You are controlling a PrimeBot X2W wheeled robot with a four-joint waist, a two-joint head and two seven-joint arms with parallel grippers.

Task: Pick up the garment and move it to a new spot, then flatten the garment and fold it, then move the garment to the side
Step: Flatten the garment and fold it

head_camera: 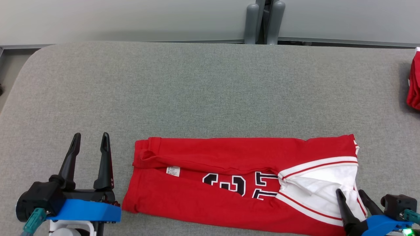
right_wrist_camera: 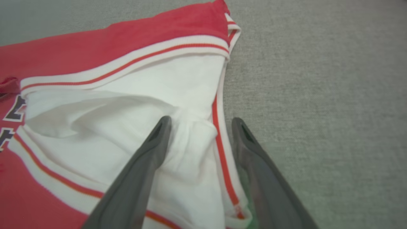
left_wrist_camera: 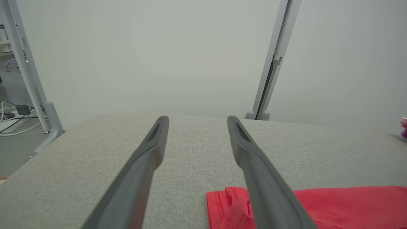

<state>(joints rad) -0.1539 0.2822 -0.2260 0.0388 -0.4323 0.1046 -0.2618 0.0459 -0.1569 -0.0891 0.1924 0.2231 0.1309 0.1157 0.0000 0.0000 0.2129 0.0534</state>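
The long band [head_camera: 220, 196] needs to be folded into a compact bundle. My right gripper should grab the jersey by its white cloth fold [head_camera: 343, 185] next for that.
The garment [head_camera: 229, 183] is a red jersey with white, red-striped trim and dark numerals, lying folded into a long band across the near part of the grey table [head_camera: 197, 91]. My left gripper [head_camera: 90, 139] stands open just left of the jersey's left end, apart from it. In the left wrist view the red hem [left_wrist_camera: 229, 206] lies below my left gripper [left_wrist_camera: 197, 122]. My right gripper [head_camera: 349, 193] is open over the white trim at the jersey's right end; in the right wrist view my right gripper [right_wrist_camera: 200, 122] straddles the white fabric [right_wrist_camera: 127, 95] without pinching it.
Another red cloth [head_camera: 414, 82] lies at the table's far right edge. Grey frame posts [head_camera: 264, 21] stand behind the table against a pale wall. In the left wrist view cables [left_wrist_camera: 14, 113] lie on the floor at the left.
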